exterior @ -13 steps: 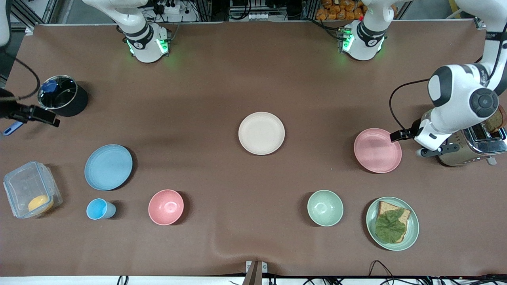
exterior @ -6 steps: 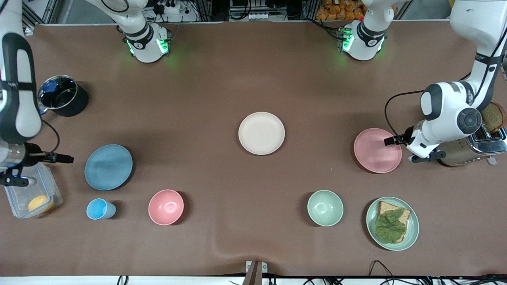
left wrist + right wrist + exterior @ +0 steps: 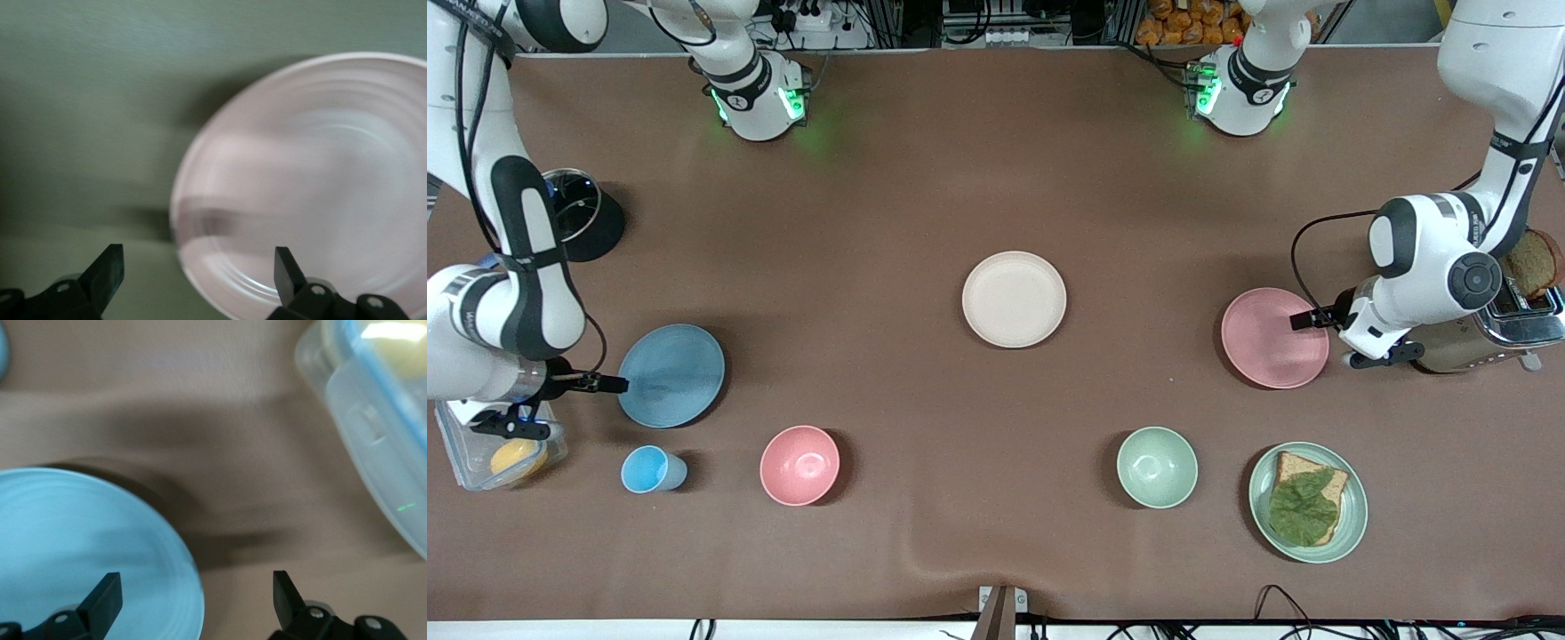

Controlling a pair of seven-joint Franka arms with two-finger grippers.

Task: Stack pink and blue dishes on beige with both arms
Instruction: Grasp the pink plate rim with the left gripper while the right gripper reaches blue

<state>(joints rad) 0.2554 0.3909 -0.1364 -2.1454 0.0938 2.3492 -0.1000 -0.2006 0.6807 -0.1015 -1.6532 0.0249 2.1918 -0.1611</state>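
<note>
The left gripper grabs the pink plate by its rim [image 3: 1319, 320] [image 3: 181, 241] next, to stack it on the beige plate.
The beige plate [image 3: 1014, 299] lies bare at the table's middle. The pink plate [image 3: 1273, 338] rests flat toward the left arm's end, beside the toaster. My left gripper [image 3: 1316, 324] is open at that plate's toaster-side edge. In the left wrist view the left gripper [image 3: 198, 260] straddles the rim of the pink plate [image 3: 313, 180]. The blue plate [image 3: 671, 374] lies flat toward the right arm's end. My right gripper [image 3: 600, 388] is open at its edge next to the plastic container. In the right wrist view the right gripper [image 3: 196, 583] spans the rim of the blue plate [image 3: 80, 547].
A pink bowl [image 3: 799, 465], a blue cup [image 3: 652, 469], a green bowl [image 3: 1157, 467] and a green plate with bread [image 3: 1307, 502] sit nearer the camera. A toaster [image 3: 1485, 329], a black pot [image 3: 574, 218] and a clear container [image 3: 498, 444] [image 3: 380, 440] flank the plates.
The right arm has swung from beside the pot to the blue plate's edge. The left gripper has shifted slightly inward over the pink plate's rim. No plate has moved.
</note>
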